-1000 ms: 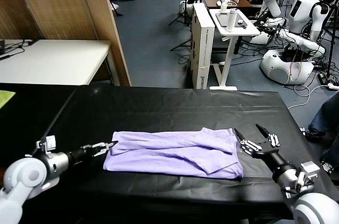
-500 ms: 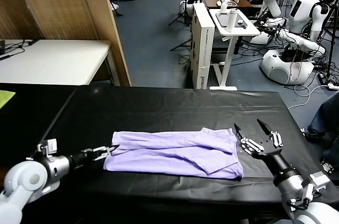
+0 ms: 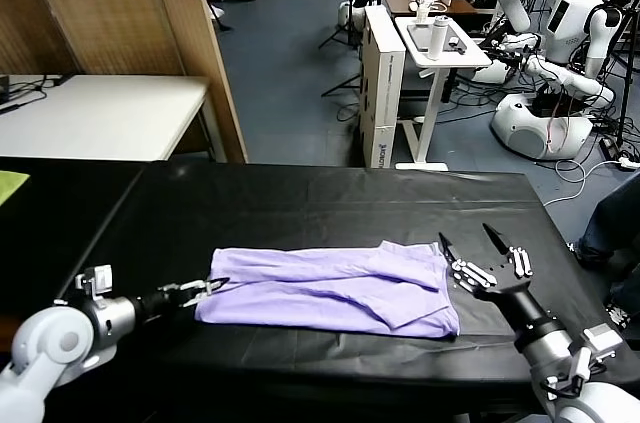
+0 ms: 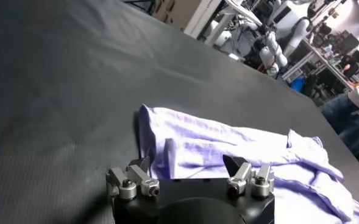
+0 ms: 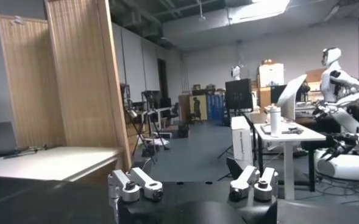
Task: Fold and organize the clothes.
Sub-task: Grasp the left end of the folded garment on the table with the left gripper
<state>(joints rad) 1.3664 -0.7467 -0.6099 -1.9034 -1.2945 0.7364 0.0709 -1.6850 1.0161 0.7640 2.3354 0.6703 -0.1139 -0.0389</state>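
The lavender T-shirt point(image 3: 330, 288) is to be folded across lengthwise, so my left gripper next needs to grab the cloth edge at the T-shirt's short end point(image 3: 208, 293) beside it.
The clothes, one lavender T-shirt point(image 3: 330, 288), lie folded into a long flat band across the middle of the black table point(image 3: 330, 203). My left gripper point(image 3: 207, 289) is low over the table at the shirt's left end, open, its fingertips at the cloth edge. In the left wrist view the shirt point(image 4: 228, 149) spreads just beyond the open left gripper point(image 4: 188, 165), with nothing pinched. My right gripper point(image 3: 466, 241) hovers open beside the shirt's right end, tilted upward. In the right wrist view the right gripper point(image 5: 178, 176) faces the room and the shirt is out of sight.
A yellow-green cloth point(image 3: 10, 183) lies at the far left edge. A white table point(image 3: 100, 113) and wooden panels point(image 3: 130, 3) stand behind on the left. A white cart point(image 3: 440, 43) and other robots point(image 3: 560, 63) are beyond the table's far edge.
My left gripper has slid a little lower and nearer along the shirt's left end. My right gripper has tilted up slightly. The shirt has not moved.
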